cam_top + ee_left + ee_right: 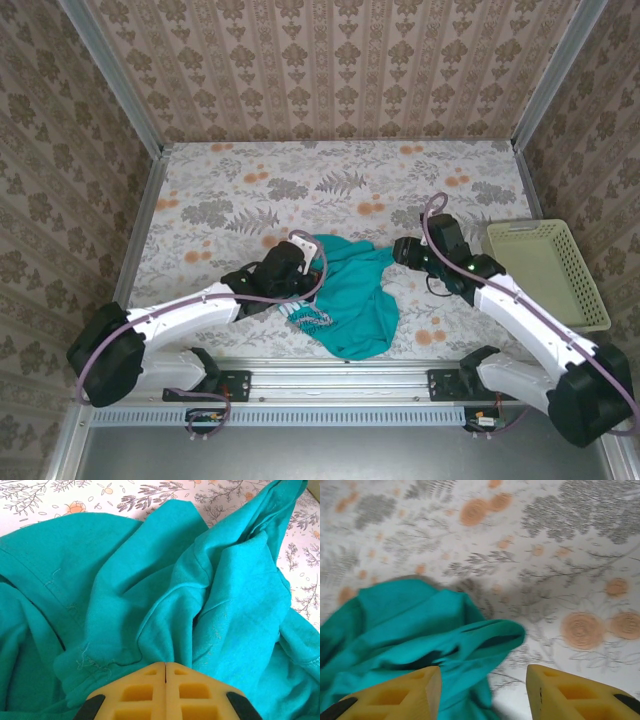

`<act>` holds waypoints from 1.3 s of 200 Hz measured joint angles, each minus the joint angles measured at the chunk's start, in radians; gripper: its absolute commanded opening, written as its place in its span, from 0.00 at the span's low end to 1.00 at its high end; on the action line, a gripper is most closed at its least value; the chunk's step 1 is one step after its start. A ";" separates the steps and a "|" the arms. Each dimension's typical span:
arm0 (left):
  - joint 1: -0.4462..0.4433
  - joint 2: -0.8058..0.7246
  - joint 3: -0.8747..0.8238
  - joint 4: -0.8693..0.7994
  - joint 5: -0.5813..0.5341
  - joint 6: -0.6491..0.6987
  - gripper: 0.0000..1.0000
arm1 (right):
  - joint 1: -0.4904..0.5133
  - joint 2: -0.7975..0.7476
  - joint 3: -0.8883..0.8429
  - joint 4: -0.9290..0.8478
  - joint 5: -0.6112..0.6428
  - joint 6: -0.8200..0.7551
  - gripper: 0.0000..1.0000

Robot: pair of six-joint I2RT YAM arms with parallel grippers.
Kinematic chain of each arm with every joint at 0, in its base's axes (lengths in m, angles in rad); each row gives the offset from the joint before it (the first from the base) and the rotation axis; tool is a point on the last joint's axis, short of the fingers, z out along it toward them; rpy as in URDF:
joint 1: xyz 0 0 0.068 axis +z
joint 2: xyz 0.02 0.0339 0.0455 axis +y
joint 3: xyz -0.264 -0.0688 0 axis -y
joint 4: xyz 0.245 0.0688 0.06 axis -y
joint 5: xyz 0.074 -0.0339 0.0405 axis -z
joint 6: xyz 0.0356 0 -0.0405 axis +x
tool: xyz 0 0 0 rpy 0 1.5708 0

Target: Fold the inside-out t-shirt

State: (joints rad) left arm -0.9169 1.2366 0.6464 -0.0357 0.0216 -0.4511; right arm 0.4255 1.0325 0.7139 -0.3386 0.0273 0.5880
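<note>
I should next take hold of the t-shirt (352,297) with my right gripper by its loose lobe at its outer edge (389,256), opposite my left gripper. Then I can spread the t-shirt for folding.
The inside-out t-shirt (352,297) lies crumpled at the near middle of the table, teal, with a bit of white lettering (310,318) showing at its near left edge. At the shirt's left side my left gripper (307,262) is shut, and in the left wrist view a raised fold of the t-shirt (165,605) runs straight into the closed yellow tips of the left gripper (165,664). My right gripper (400,250) is at the shirt's right edge. It stands open (482,682), with a loose lobe of the t-shirt (470,645) lying between and beyond its fingers.
A pale yellow plastic basket (560,275) stands at the right edge of the floral tablecloth (300,190). Patterned walls and metal posts enclose the table on three sides. The metal rail with both arm bases (340,380) runs along the near edge.
</note>
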 measured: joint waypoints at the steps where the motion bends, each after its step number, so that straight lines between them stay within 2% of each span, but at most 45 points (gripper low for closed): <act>1: 0.000 0.000 0.000 0.000 0.000 0.000 0.00 | 0.003 -0.003 -0.002 0.000 -0.001 0.005 0.47; 19: -0.002 0.000 0.000 0.000 -0.003 0.000 0.00 | 0.026 -0.010 -0.032 0.035 -0.021 0.054 0.44; 52: -0.013 0.000 0.000 0.000 -0.008 0.001 0.00 | 0.029 0.088 -0.061 0.092 -0.043 0.125 0.38; 108: -0.019 -0.001 0.000 0.000 -0.019 0.001 0.00 | 0.029 0.161 -0.036 0.131 -0.038 0.130 0.33; 188: -0.019 -0.002 0.000 0.000 -0.022 0.001 0.00 | 0.029 0.209 0.004 0.156 -0.035 0.130 0.33; 226: -0.019 -0.002 0.000 0.000 -0.022 0.001 0.00 | 0.029 0.213 0.005 0.156 -0.017 0.130 0.38; 260: -0.021 -0.002 0.000 0.001 -0.021 0.003 0.00 | 0.029 0.248 0.006 0.169 -0.005 0.133 0.36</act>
State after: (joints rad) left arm -0.9375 1.2350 0.6464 -0.0349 0.0010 -0.4477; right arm 0.4545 1.2800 0.7197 -0.1699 0.0227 0.7212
